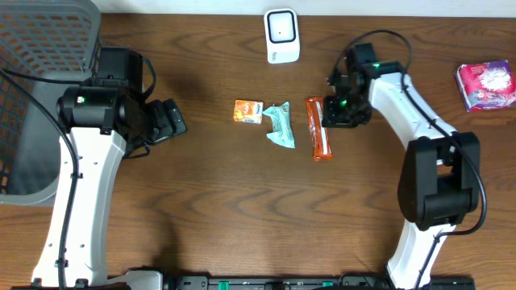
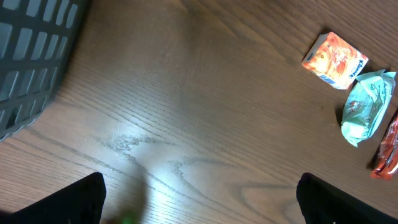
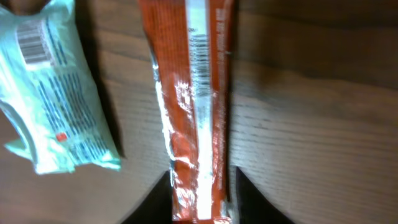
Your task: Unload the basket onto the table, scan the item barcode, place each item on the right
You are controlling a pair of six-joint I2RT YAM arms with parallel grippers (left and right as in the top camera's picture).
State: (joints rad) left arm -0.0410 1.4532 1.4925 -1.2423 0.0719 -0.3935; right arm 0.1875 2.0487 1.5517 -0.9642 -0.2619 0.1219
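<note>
Next, my right gripper grabs the orange snack bar by its near end, which leaves the barcode free, to turn the bar over for scanning.
An orange snack bar lies flat on the wooden table, seam side up, with its barcode showing along the white strip. My right gripper straddles the bar's near end. Its jaws are slightly apart, one finger at each long edge, with a thin gap on the right side. In the overhead view the right gripper sits just right of the bar. A white scanner stands at the back centre. My left gripper hangs wide open over bare wood, far left of the items.
A mint-green packet lies just left of the bar, with a small orange carton beyond it. A pink pack sits at the far right. A grey mesh basket fills the left corner.
</note>
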